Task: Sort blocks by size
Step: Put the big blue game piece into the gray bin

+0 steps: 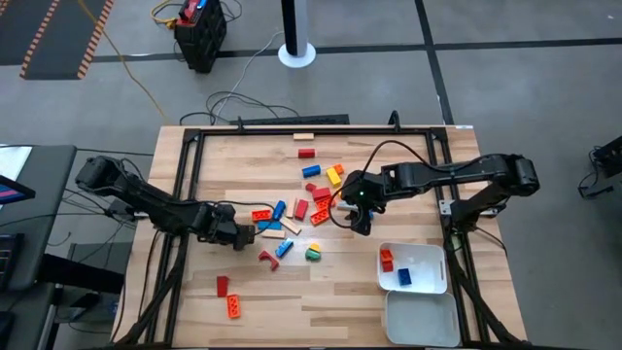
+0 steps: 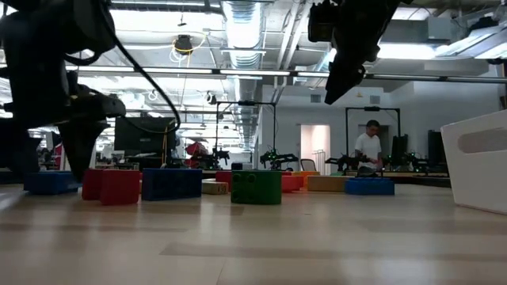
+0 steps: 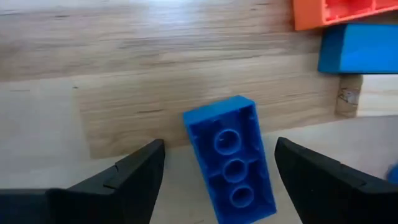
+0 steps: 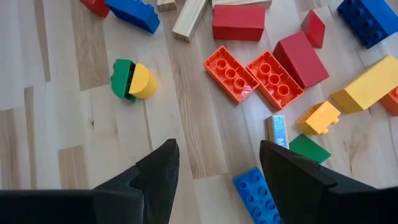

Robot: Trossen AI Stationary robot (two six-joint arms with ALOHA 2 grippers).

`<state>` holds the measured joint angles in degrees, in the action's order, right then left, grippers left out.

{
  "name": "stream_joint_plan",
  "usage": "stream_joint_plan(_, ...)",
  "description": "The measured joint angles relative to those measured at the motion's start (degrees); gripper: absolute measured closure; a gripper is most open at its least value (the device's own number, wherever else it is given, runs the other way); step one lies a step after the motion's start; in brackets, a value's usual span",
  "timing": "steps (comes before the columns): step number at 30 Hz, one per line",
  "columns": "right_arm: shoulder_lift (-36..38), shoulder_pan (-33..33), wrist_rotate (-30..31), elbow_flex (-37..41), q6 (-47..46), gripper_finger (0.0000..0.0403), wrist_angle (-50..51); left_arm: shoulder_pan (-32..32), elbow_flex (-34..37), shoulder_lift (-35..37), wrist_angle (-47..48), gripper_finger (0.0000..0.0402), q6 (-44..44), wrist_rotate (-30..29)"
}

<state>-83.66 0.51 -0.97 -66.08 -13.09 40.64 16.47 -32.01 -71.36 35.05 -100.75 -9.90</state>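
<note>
I will close my left gripper now: my fingers reach down beside the long sides of the blue brick, so they would hold the brick.
A blue brick (image 3: pixel 230 162) lies on the table with its hollow underside up, left of the main pile of blocks (image 1: pixel 306 199). My left gripper (image 3: pixel 219 149) (image 1: pixel 238 236) is low over it, pointing down. It is open, with one finger on each side of the brick and a gap on both sides. My right gripper (image 4: pixel 219 149) (image 1: pixel 362 222) hangs open above the table at the pile's right edge, with nothing between its fingers. Beyond it lie orange bricks (image 4: pixel 252 74), red ones and a green-and-yellow block (image 4: pixel 132 79).
A white tray (image 1: pixel 428 282) at the near right holds a red and a blue block, and a second white tray (image 1: pixel 423 321) sits nearer still. A red block (image 1: pixel 223 285) and an orange one (image 1: pixel 234 306) lie near the front left. A tan block (image 1: pixel 304 137) lies at the far edge.
</note>
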Motion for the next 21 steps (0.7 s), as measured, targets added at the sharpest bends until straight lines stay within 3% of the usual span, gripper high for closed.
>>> stream_joint_plan(5, 0.0, 0.0, 0.0, 0.0, -0.8, 0.0154, 0.1, -1.6, 0.1, 0.1, 0.4, 0.0151, 4.5, 0.7)
stream_joint_plan(12, 0.2, -0.9, 0.0, 0.0, -1.9, 0.0154, 2.1, -5.1, 0.1, 0.9, -0.2, 0.0280, 16.5, 2.7)
stream_joint_plan(21, 5.9, -1.4, -0.2, 0.0, -0.9, 0.0154, 4.4, -12.7, 0.1, 13.0, -7.7, 0.0281, 28.6, 1.2)
